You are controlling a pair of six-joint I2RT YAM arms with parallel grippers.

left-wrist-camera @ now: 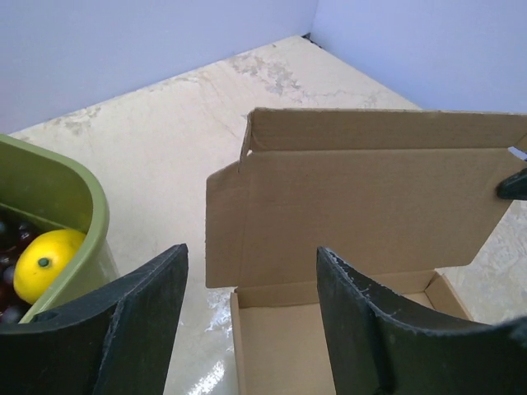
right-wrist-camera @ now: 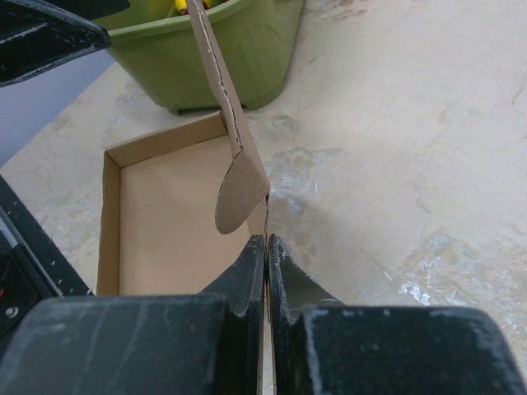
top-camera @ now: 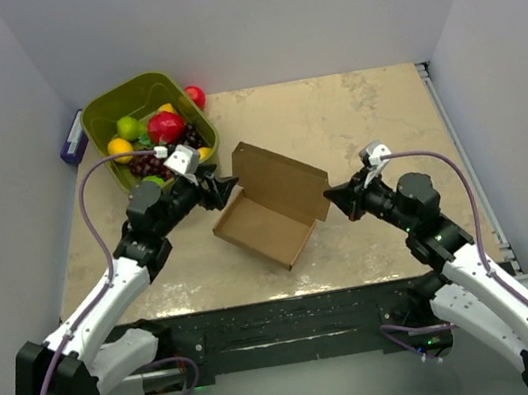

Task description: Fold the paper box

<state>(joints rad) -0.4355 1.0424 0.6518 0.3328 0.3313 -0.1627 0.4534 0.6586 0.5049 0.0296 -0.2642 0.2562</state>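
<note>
A gap is still open between my left gripper's fingertips and the standing lid (top-camera: 240, 174) (left-wrist-camera: 224, 230), so it is too early to close. My left gripper should first move about 2 cm back toward my base, then close.
The brown paper box (top-camera: 267, 225) lies open at mid-table, its lid (top-camera: 283, 180) standing upright at the far side. My left gripper (top-camera: 226, 188) is open at the box's left far corner; in the left wrist view (left-wrist-camera: 251, 253) its fingers straddle the lid's left edge (left-wrist-camera: 362, 206) without touching. My right gripper (top-camera: 333, 196) is shut on the box's right edge. In the right wrist view (right-wrist-camera: 267, 240) thin cardboard runs between the closed fingers, with the lid's rounded side flap (right-wrist-camera: 240, 189) just ahead and the tray floor (right-wrist-camera: 165, 230) to the left.
A green basket (top-camera: 124, 87) of toy fruit stands at the back left, close behind my left gripper; it shows in the left wrist view (left-wrist-camera: 74, 197) and the right wrist view (right-wrist-camera: 239, 58). A red fruit (top-camera: 195, 95) and a purple object (top-camera: 72, 140) lie beside it.
</note>
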